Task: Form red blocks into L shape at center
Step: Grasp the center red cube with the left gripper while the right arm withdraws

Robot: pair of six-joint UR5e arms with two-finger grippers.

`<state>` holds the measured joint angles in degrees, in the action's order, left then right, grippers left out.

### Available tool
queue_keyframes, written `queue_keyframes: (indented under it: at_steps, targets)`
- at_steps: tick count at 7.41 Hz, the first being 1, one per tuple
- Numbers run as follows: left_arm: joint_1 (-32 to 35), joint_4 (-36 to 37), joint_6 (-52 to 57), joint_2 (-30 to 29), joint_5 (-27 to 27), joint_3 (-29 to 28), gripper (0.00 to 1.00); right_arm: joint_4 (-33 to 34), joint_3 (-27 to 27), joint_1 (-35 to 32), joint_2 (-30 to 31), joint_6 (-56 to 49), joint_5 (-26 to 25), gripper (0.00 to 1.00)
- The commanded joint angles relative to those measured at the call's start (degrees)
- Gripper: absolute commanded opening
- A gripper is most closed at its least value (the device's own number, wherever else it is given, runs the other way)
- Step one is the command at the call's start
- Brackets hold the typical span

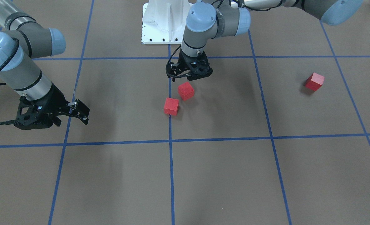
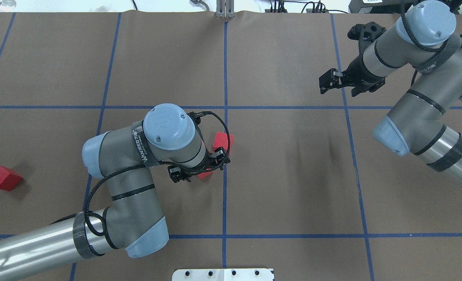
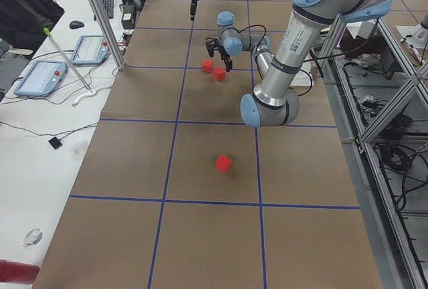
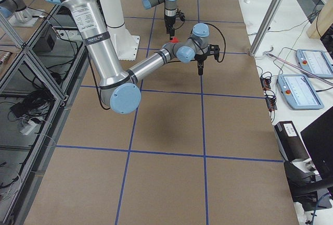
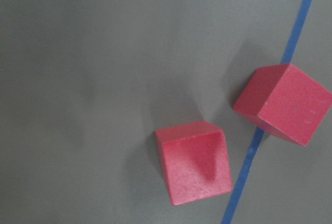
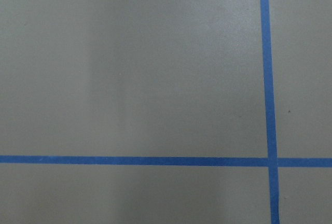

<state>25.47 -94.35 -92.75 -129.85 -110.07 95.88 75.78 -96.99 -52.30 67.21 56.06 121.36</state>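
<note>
My left gripper grabs the red block beside the blue line (image 1: 170, 128) (image 5: 240, 182) next, by the block's opposite sides, and that grab starts the L shape at center.
Two red blocks lie at the center, close together with a small gap. One block (image 1: 171, 106) (image 2: 223, 141) (image 5: 282, 105) sits on the central blue line. The other (image 1: 185, 90) (image 5: 194, 169) lies just beside it, nearer the robot base, and my left arm mostly hides it in the overhead view. My left gripper (image 1: 188, 75) (image 2: 199, 166) hovers over that block, open and holding nothing. The third red block (image 1: 314, 81) (image 2: 2, 177) (image 3: 223, 163) lies alone far out on my left side. My right gripper (image 1: 68, 115) (image 2: 340, 86) hangs open over bare floor on my right.
The white base plate (image 1: 160, 25) (image 2: 223, 274) stands at the robot's edge of the central line. Tablets (image 3: 40, 78) (image 4: 304, 89) and cables lie on the white side tables beyond the brown floor. My left arm's elbow (image 2: 117, 187) hangs over the floor between the pair and the lone block.
</note>
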Motion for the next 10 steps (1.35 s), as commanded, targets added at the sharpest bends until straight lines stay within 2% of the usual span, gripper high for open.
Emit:
queue_keyframes:
  at_steps: [1,4,5,6,7,8,10]
  targets:
    - [0.1,-0.1,0.2,-0.8,0.4,-2.7,0.99,0.0,0.0,0.0,0.0,0.0,-0.2,0.99]
    - [0.1,-1.0,0.3,-0.8,1.8,-4.8,0.97,0.0,0.0,0.0,0.0,0.0,-0.1,1.0]
    - [0.1,-1.0,0.2,-0.7,1.8,-5.1,0.91,0.0,0.0,0.0,0.0,0.0,-0.1,1.0]
    - [0.1,-0.9,0.2,-0.6,1.8,-5.1,0.64,0.0,0.0,0.0,0.0,0.0,-0.1,1.0]
    - [0.3,-0.9,0.2,-0.7,1.8,-5.0,0.15,0.0,0.0,0.0,0.1,0.0,-0.1,1.0]
    - [0.5,-1.0,0.3,-0.7,1.8,-4.7,0.0,0.0,-0.1,0.0,0.0,0.0,-0.1,1.0]
    - [4.6,-0.6,0.4,-0.8,-0.7,-0.5,0.0,-0.1,0.0,0.0,0.1,0.0,-0.1,1.0]
